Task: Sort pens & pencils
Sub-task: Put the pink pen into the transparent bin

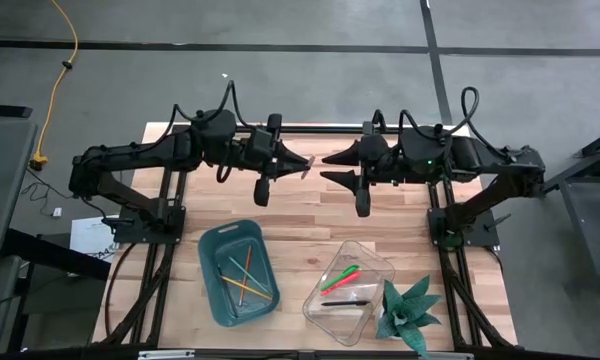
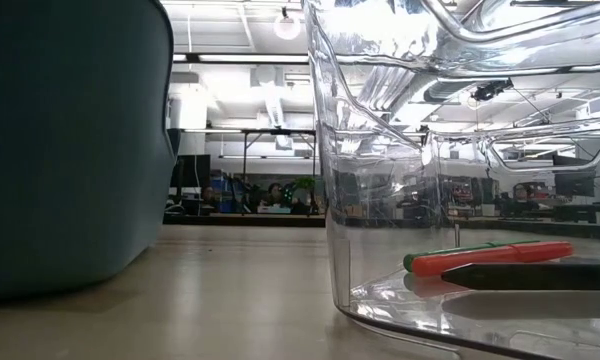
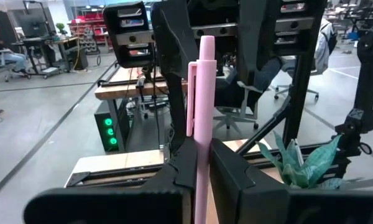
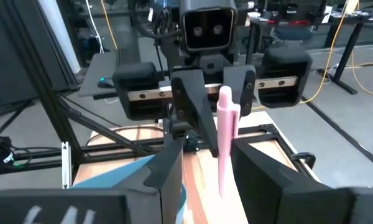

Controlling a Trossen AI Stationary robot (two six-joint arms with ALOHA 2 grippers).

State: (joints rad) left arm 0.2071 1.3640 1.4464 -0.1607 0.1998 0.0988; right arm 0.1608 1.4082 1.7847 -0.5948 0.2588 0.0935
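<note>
My right gripper should next grab the pink pen (image 4: 226, 140) by its clip end (image 4: 227, 109). The pen should then go into the clear bin.
My left gripper (image 1: 306, 163) is held level above the far middle of the table, shut on a pink pen (image 3: 205, 93). My right gripper (image 1: 326, 168) faces it from the right, open. Its fingers (image 4: 174, 162) stand on either side of the pink pen (image 4: 226, 140) without touching it. Thin yellow, orange and greenish pencils (image 1: 244, 278) lie in a teal tray (image 1: 216, 250). Green, red-orange and black pens (image 1: 342, 282) lie in a clear bin (image 1: 372, 256); the low view shows the pens (image 2: 500, 258) on its floor. My left gripper pinches the pink pen's barrel (image 3: 203, 163), below the clip, between its two fingers. The fingers come level from the table's left and lie across the pen. The pen stands upright, clip end up, lifted clear of the table.
A green artificial plant (image 1: 410, 308) stands at the near right corner beside the clear bin. The teal tray and clear bin sit side by side near the front edge. Bare wood (image 1: 310, 220) lies between them and the grippers.
</note>
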